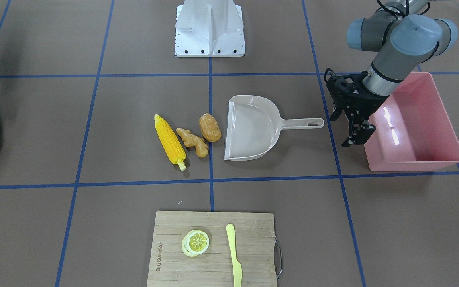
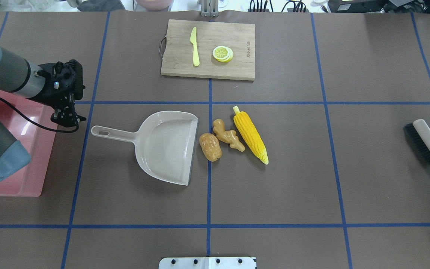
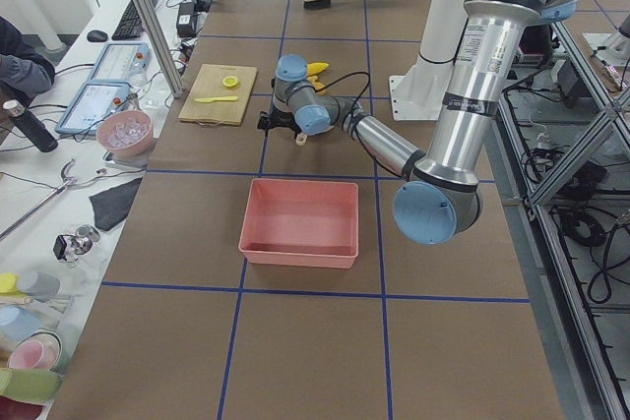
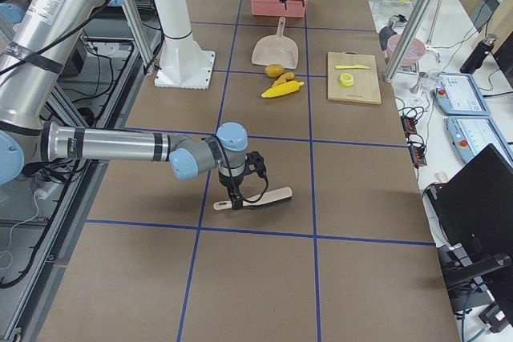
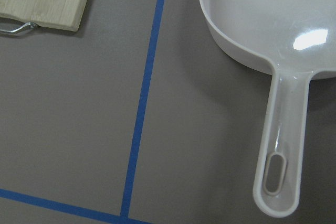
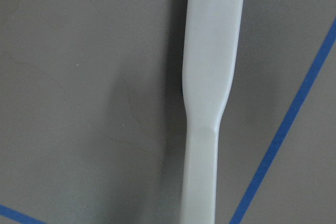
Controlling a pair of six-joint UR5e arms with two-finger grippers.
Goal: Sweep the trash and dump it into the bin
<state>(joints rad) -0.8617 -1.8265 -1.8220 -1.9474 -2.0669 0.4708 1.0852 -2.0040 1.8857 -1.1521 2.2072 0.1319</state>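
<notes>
The dustpan is too wide for my fingers. My left gripper should next grab it by its narrow handle [image 1: 304,123] [image 5: 282,137] to dump the trash.
The trash lies in a row at mid-table: a yellow corn cob [image 1: 169,141], a tan ginger root [image 1: 191,141] and a brown-orange potato [image 1: 209,127] next to the open mouth of the beige dustpan [image 1: 249,127]. The pink bin [image 1: 412,164] stands beyond the dustpan's handle. My left gripper [image 1: 343,129] hovers open and empty between the handle's end and the bin. My right gripper [image 4: 238,198] is at the handle of a brush [image 2: 427,144] far off to the side. I cannot tell if it is shut.
A wooden cutting board [image 1: 253,239] with a lemon slice [image 1: 195,242] and a pale yellow knife [image 1: 233,255] lies on the side of the table away from the robot. The robot's white base plate [image 1: 209,36] is opposite it.
</notes>
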